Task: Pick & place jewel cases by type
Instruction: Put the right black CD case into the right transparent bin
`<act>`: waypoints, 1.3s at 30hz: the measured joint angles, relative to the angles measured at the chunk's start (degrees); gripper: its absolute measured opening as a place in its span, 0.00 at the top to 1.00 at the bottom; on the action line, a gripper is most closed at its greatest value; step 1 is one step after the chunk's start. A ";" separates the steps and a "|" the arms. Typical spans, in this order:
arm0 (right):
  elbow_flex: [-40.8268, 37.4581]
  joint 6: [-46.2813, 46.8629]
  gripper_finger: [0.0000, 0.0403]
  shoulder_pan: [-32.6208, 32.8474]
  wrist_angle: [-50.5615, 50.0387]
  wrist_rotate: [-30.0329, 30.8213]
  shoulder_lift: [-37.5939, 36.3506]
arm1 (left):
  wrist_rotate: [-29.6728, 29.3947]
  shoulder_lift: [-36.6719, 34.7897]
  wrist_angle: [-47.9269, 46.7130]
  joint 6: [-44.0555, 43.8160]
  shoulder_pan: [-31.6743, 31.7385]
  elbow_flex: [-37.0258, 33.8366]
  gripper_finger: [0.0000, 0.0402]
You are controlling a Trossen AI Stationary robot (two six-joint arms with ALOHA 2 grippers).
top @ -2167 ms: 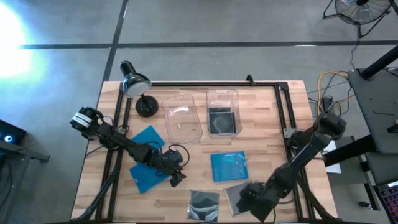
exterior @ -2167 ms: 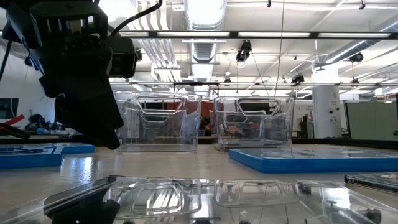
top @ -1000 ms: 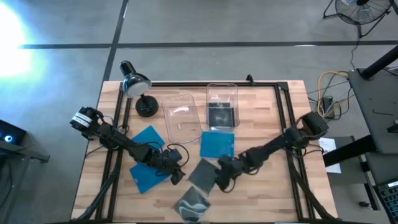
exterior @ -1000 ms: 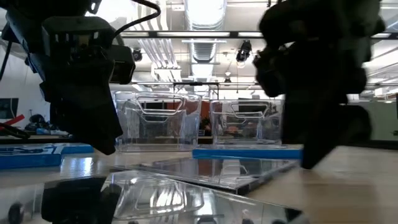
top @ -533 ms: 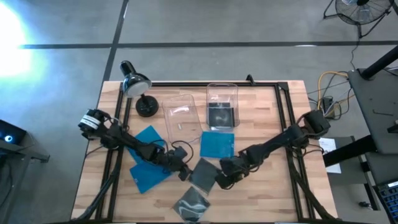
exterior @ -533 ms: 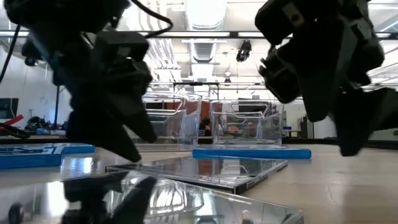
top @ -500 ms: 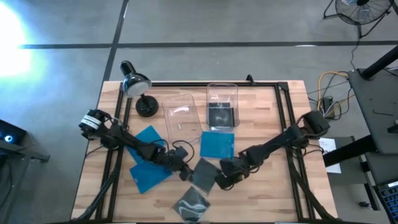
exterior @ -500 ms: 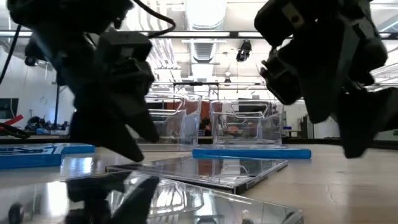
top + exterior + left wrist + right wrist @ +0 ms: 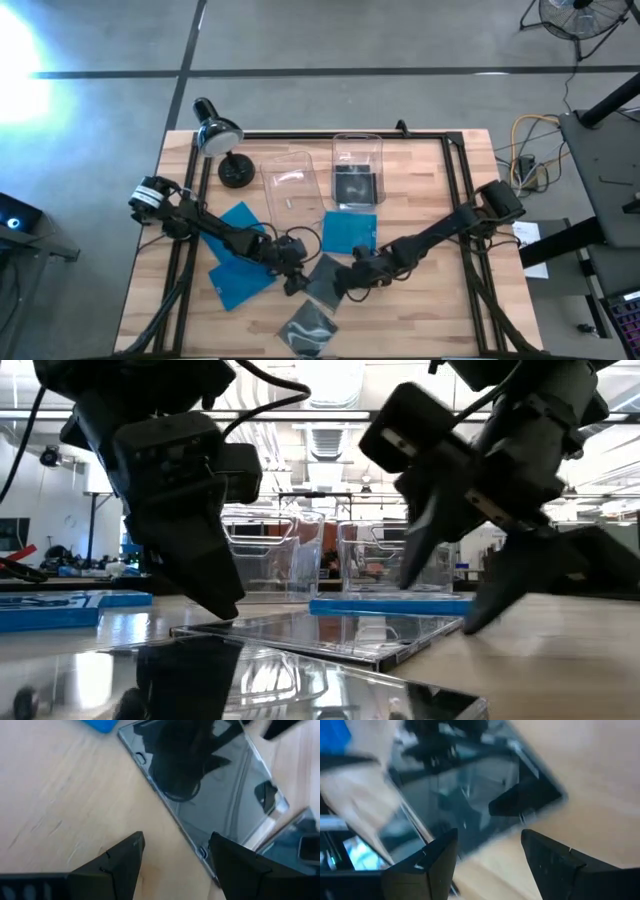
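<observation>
My right gripper grabs the dark jewel case by its edge (image 9: 337,283) next, to sort the case into the bin (image 9: 357,170) by type.
A dark grey glossy jewel case (image 9: 322,278) lies flat near the table's middle, with my two grippers at opposite sides. My left gripper (image 9: 292,278) is open at its left edge; in the left wrist view (image 9: 175,840) its fingers straddle that edge (image 9: 192,845). My right gripper (image 9: 347,280) is open at the case's right side, and its fingers (image 9: 489,832) span the case's edge. A second grey case (image 9: 308,325) lies at the near edge. Three blue cases (image 9: 350,232) (image 9: 240,220) (image 9: 238,287) lie flat on the wood. My left gripper comes down slanting from the left over the grey case's left edge (image 9: 205,628), one finger over the case and one over the wood; I cannot tell whether it touches. My right gripper slants in from the right over the case's right edge (image 9: 440,628); I cannot tell whether it touches.
Two clear bins stand at the far middle: the left one (image 9: 290,188) holds nothing visible, the right one (image 9: 358,175) holds a dark case. A desk lamp (image 9: 218,135) stands at the far left corner. A black frame rail runs along the table's edges.
Earlier, my right gripper was already near the middle, beside the grey case. In the last second it edged left toward the grey case and turned. My left gripper shifted right toward the same case.
</observation>
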 joint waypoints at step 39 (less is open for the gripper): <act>14.54 -22.14 0.45 -4.76 -3.83 4.01 0.17 | 1.87 4.09 3.48 5.26 1.70 -0.16 0.47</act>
